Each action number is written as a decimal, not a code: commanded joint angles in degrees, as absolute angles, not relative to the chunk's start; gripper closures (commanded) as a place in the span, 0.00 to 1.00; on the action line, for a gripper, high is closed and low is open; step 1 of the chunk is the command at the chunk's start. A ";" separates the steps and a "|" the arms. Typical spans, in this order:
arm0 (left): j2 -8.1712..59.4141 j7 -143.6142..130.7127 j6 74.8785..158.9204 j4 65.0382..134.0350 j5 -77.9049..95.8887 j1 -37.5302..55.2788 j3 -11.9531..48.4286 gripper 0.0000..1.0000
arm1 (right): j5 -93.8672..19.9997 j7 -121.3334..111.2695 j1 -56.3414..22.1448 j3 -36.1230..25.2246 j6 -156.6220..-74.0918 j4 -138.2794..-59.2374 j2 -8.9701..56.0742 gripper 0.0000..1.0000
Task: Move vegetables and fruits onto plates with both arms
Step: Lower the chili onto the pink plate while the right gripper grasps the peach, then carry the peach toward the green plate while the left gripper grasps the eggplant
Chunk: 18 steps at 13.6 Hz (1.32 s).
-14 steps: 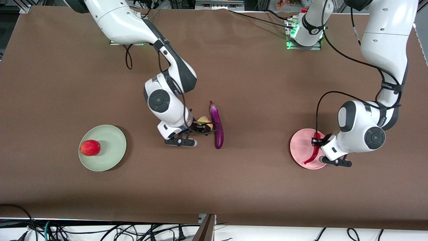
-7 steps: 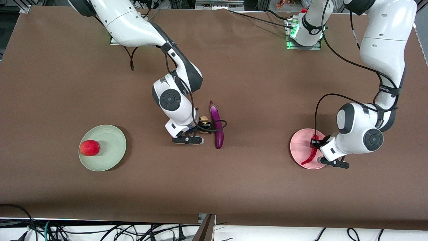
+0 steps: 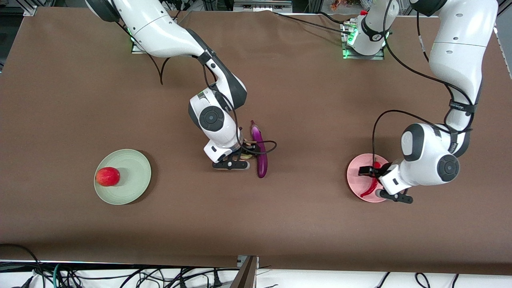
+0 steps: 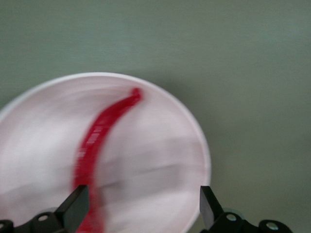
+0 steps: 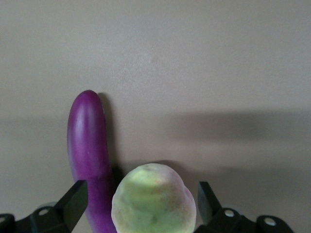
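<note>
I will next pick up the peach by its round middle with my right gripper to take it to the pale green plate.
The yellowish-green peach lies on the table, touching the purple eggplant. My right gripper is open and low around the peach, with the eggplant just inside one finger. The peach barely shows under this gripper in the front view. The red chili lies on the pale pink plate. My left gripper is open and empty just above the plate and the chili. The red apple sits on the pale green plate.
The brown table is bare between the two plates, apart from the eggplant and the peach. The green plate stands toward the right arm's end, the pink plate toward the left arm's end. Cables hang along the table's edge nearest the front camera.
My right gripper has moved toward the eggplant and closed in over the peach, which it now hides. My left gripper has opened; the chili now lies on the pink plate.
</note>
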State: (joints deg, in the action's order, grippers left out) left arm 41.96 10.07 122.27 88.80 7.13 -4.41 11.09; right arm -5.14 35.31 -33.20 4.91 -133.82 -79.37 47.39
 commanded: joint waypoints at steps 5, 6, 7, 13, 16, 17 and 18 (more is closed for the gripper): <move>40.87 -2.42 117.51 88.85 8.09 -4.57 20.73 0.00 | -4.22 35.77 -34.54 4.39 -134.56 -79.28 49.22 0.00; 40.35 -8.12 117.51 88.94 7.82 -4.14 22.48 0.00 | -3.70 35.34 -34.54 4.39 -134.56 -79.28 49.31 0.03; 40.17 -14.35 117.51 88.95 7.30 -2.74 23.72 0.00 | -2.65 33.77 -34.45 4.39 -134.56 -79.28 49.31 0.32; 40.34 -40.75 120.83 88.24 0.00 9.92 23.99 0.00 | -2.64 30.67 -33.14 4.13 -133.86 -79.02 48.43 0.93; 41.83 -49.09 126.54 88.24 0.70 15.19 23.73 0.00 | -2.64 27.71 -26.66 4.48 -125.03 -77.27 44.49 0.93; 42.53 -52.09 127.78 88.16 0.79 16.34 23.82 0.00 | -2.64 22.47 -23.76 4.48 -120.02 -75.17 43.86 0.93; 42.97 -54.64 128.49 87.98 0.79 17.65 23.82 0.00 | -2.55 15.97 -20.42 4.48 -114.75 -72.80 43.86 0.93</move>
State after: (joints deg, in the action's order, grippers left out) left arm 41.87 -49.60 126.51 88.51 1.13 14.95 24.63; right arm -2.86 24.92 -26.90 3.15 -123.47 -75.81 45.96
